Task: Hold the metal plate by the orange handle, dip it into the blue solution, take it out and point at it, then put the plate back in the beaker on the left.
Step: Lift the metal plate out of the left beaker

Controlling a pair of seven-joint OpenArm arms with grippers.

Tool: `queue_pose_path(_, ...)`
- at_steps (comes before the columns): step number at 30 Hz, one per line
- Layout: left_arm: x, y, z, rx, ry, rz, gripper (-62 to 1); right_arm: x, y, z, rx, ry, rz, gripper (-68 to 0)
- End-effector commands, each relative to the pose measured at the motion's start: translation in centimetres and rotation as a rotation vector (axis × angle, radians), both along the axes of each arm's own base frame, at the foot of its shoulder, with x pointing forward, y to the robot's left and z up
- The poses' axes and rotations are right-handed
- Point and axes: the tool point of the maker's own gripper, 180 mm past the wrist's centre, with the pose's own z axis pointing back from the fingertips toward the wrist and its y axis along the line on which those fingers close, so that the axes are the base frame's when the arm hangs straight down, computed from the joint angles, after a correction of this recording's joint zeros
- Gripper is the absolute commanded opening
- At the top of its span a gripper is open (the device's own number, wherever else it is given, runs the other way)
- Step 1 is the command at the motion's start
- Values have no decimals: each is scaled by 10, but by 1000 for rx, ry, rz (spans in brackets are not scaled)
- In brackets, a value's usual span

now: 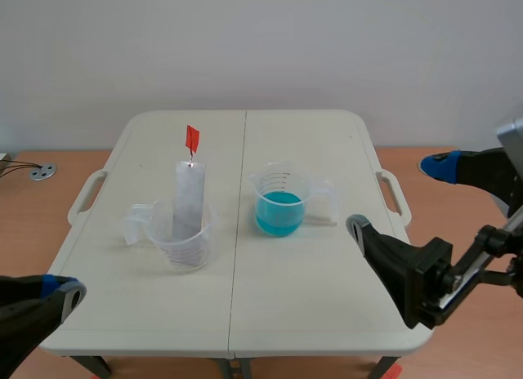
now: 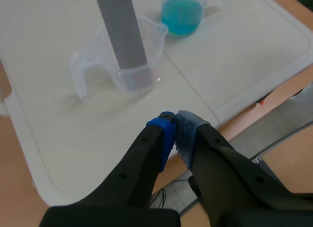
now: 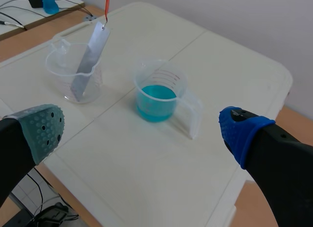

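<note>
The beaker's side (image 1: 185,242) surrounds the lower part of the metal plate, so my right gripper should next grab the plate by its orange handle (image 1: 192,138) sticking up above, to dip it.
A grey metal plate (image 1: 188,201) leans upright in a clear beaker (image 1: 185,247) left of the table's middle, its orange handle (image 1: 192,138) sticking up on a thin wire. To its right stands a second clear beaker (image 1: 282,201) holding blue solution (image 1: 279,212). My left gripper (image 1: 65,292) hovers shut over the near left corner; in the left wrist view the gripper (image 2: 175,126) points toward the plate (image 2: 124,36) and its beaker (image 2: 134,70). My right gripper (image 3: 142,131) is open wide, near the table's right side, with the blue beaker (image 3: 157,96) ahead of it.
The white folding table (image 1: 327,305) has side handles and a centre seam. Wooden surfaces flank it. A cable and a round metal piece (image 1: 42,171) lie far left; a small blue item (image 3: 49,2) and wires sit beyond the plate's beaker (image 3: 73,73).
</note>
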Motion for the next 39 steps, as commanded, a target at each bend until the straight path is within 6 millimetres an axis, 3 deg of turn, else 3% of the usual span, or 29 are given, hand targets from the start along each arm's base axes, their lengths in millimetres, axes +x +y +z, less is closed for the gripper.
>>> queue_pose_path(1,-9,1,-3,-6,23,20,-596,7,3,9,18,-36,4,-12)
queue_pose_path(8,-57,9,-30,85,164,7,-596,27,16,13,44,-63,15,-12)
queue_pose_path(20,-126,11,-48,111,370,-4,-596,64,50,8,67,-47,53,-12)
queue_pose_path(39,-138,22,-60,168,419,2,-596,123,113,-29,118,54,129,-12)
